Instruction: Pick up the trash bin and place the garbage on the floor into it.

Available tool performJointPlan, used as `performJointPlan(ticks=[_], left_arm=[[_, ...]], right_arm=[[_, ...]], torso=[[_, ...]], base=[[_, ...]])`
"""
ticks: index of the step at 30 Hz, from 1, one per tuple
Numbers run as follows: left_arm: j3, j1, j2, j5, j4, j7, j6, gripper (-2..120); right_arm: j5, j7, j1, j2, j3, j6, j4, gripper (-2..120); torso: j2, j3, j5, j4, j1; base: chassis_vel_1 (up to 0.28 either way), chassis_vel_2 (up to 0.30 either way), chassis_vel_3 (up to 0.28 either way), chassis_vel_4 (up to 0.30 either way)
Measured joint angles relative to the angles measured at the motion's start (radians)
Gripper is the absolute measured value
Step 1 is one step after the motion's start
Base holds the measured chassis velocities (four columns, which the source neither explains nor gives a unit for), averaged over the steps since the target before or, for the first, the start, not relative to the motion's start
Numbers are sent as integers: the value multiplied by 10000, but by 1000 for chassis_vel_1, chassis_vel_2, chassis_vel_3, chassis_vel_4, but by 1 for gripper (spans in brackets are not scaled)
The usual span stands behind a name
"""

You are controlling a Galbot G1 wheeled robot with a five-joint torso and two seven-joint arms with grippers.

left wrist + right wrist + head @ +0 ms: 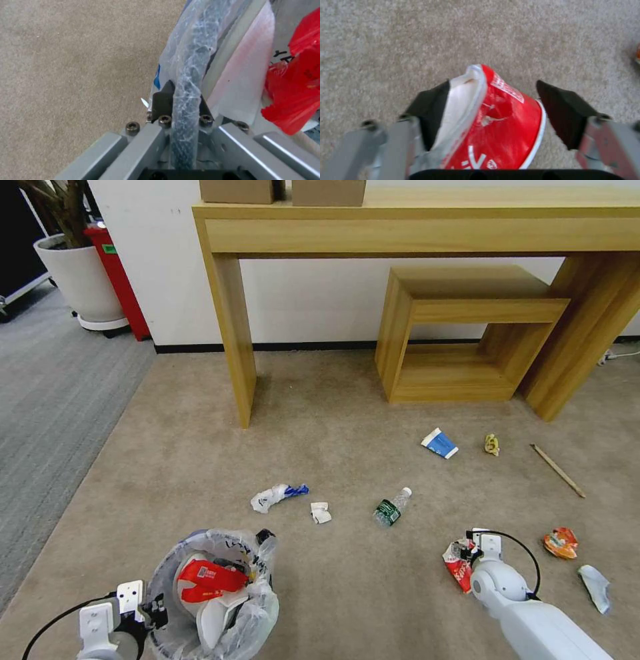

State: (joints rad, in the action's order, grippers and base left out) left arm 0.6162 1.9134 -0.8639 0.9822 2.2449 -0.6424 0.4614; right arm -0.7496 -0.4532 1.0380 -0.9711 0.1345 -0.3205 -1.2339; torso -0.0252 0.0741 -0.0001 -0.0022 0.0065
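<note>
The robot's right gripper should take hold of the crushed red paper cup next across its red side, because that side lies between the open fingers.
The trash bin (220, 613), a round dark frame lined with a crinkly plastic bag, sits at lower left holding a red wrapper and white slippers. My left gripper (155, 608) is shut on its rim (191, 72). My right gripper (471, 552) is low over the floor (333, 433), open, with a crushed red paper cup between its dark fingers (565, 110). Garbage lies scattered on the carpet: a green-label bottle (391, 508), a blue-white carton (439, 443), a yellow scrap (492, 444), a wooden stick (557, 470), an orange wrapper (561, 542) and crumpled paper (320, 512).
A wooden console table (413, 220) and a low wooden shelf (460, 333) stand against the back wall. Grey carpet (47, 400), a white planter (80, 273) and a red bin (120, 273) lie at far left. A white-blue scrap (275, 496) and a grey scrap (595, 587) also lie about.
</note>
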Motion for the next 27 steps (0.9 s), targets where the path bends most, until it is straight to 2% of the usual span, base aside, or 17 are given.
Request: performJointPlan(ticks=[3,4,5,7,11,14,16,18,23,27], left_arm=[[-1,3,13,-3,8,-13,-10,0],[-7,10,14,-16,15,-24,-20,0],[-7,10,14,-16,15,-24,-20,0],[-26,17,13,-60,22,-41,-46,0],[-35,17,12,-92,22,-55,-79,0],[-36,26,0,-166,21,-58,-103,0],[-45,29,-17,-185,22,-58,-104,0],[-54,45,-29,-214,23,-59,-105,0],[-2,98,36,-215,38,-59,-101,0],[37,119,76,-209,78,-64,-88,0]], right_arm=[[-12,18,-12,39,-20,29,-21,59],[-15,22,-22,59,-34,55,-32,50],[-15,22,-22,59,-34,55,-32,50],[-31,24,-59,95,-74,99,-60,39],[-53,33,-103,131,-150,173,-123,30],[-122,51,-189,163,-259,218,-191,14],[-131,57,-207,166,-289,234,-195,10],[-127,28,-217,164,-342,272,-201,0],[-169,-119,-163,137,-332,191,-337,0],[-186,-170,-63,128,-247,18,-476,12]], torso=[[0,0,2,0,-1],[-1,0,2,0,0],[-1,0,2,0,0],[0,0,1,0,0],[0,0,1,0,0],[0,0,2,1,0],[0,0,2,1,0],[0,0,4,1,0],[0,0,1,1,0],[0,0,2,0,0]], base=[[0,0,0,0],[0,0,0,0],[0,0,0,0],[0,0,0,0],[0,0,0,0],[0,0,0,0],[0,0,0,0],[0,0,0,0],[0,0,0,0],[0,0,0,0]])
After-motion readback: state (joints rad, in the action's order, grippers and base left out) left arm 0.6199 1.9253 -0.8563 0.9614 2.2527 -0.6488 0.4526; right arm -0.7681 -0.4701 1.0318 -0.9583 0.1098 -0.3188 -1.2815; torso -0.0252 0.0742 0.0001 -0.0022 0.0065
